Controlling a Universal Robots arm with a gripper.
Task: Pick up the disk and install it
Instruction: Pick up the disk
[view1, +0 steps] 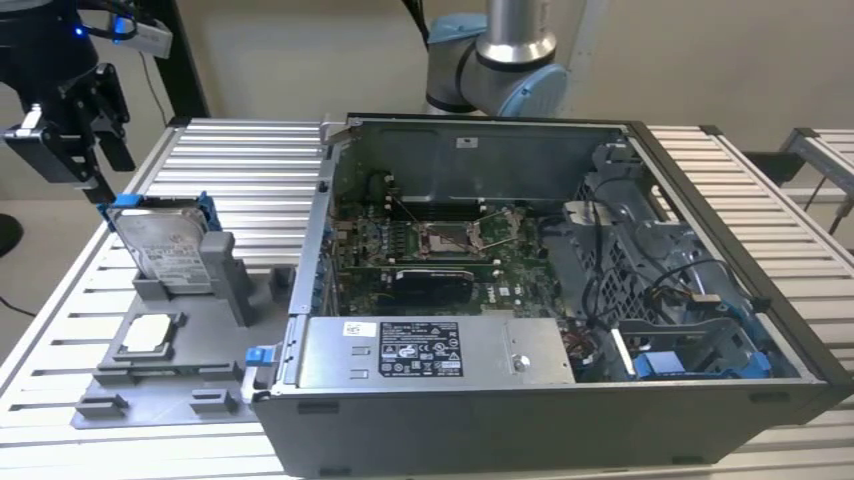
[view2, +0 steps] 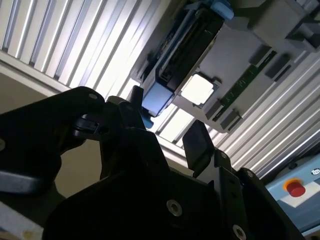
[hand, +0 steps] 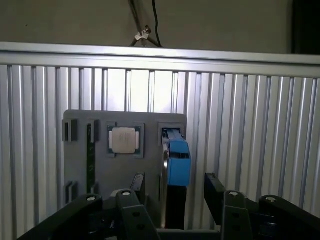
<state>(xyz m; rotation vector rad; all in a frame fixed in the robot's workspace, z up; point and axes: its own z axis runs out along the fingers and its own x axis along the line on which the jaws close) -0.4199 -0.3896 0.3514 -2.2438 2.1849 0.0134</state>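
Note:
My gripper reaches the disk and grabs its free upper end next, since the holder's grey posts hem in the disk's lower end.
The disk stands upright on its edge in a slot of the grey holder plate, its silver face and white label framed by a blue carrier. My black gripper hangs just above the disk's top edge, towards the exterior view's left, open and holding nothing. In the first wrist view the disk appears edge-on, in line with the gap between the fingers of the gripper. In the second wrist view the disk lies beyond the gripper, apart from both pads.
A small white-topped chip rests on the same holder plate in front of the disk. The open computer case takes up the middle of the ribbed metal table, with a grey labelled box along its near side. The arm's base rises behind the case.

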